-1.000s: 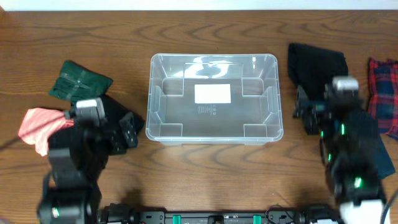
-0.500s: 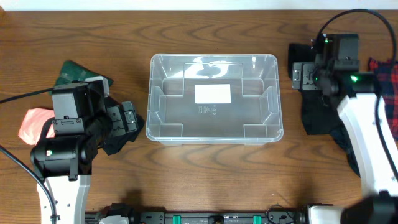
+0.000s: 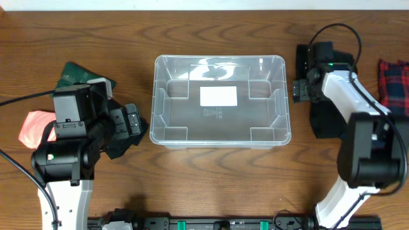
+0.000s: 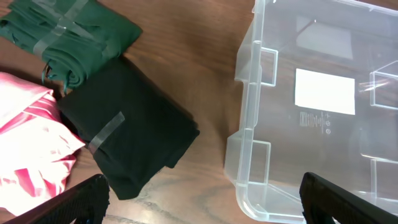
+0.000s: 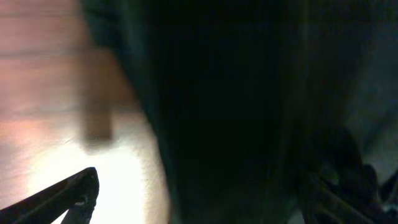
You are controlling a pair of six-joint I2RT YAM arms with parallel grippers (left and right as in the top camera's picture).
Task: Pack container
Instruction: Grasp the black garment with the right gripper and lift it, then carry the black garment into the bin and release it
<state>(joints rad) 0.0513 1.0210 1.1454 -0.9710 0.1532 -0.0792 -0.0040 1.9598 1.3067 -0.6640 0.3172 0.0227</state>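
Observation:
I should grab the black cloth next with my right gripper, midway along its container-facing side with the folds together, so it lies compactly inside the container [image 3: 220, 59].
The clear container [image 3: 220, 59] stands empty mid-table, a white label on its base; its left part shows in the left wrist view [image 4: 247, 106]. My left gripper [image 3: 131, 122] is open and empty, hovering left of the container over a black folded cloth [image 4: 130, 134]. A green folded cloth [image 3: 80, 78] and a pink cloth [image 3: 33, 128] lie beside it. My right gripper [image 3: 300, 89] is open, low over a black cloth [image 3: 332, 118] just right of the container. That dark cloth [image 5: 236, 99] fills the blurred right wrist view between the fingers.
A red plaid cloth [image 3: 393, 83] lies at the far right edge. Bare wood shows in front of and behind the container. Cables run from both arms.
The right arm came down and now sits low over the black cloth by the container's right wall. The left arm shifted slightly, then held still.

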